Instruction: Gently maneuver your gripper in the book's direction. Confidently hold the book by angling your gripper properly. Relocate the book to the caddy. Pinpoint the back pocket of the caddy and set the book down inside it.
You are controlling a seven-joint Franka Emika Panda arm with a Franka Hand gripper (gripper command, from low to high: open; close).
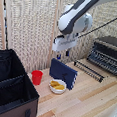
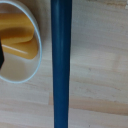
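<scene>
My gripper takes hold of the dark navy book by its top edge next. Then I carry the book into the caddy's back pocket.
The dark navy book stands upright on its edge on the wooden table, just behind a small white bowl. My white gripper hangs directly above the book's end nearer the exterior view's left, a little clear of its top edge, open and holding nothing. In the wrist view the book's top edge runs as a dark blue strip through the middle, and one dark fingertip shows at the frame's border, well away from it. The black caddy sits at the exterior view's left; its back pocket lies behind a black partition.
The bowl holds yellow pieces. A red cup stands between the caddy and the book. A black toaster oven sits at the exterior view's right with a dark wire rack before it. A slatted screen backs the table.
</scene>
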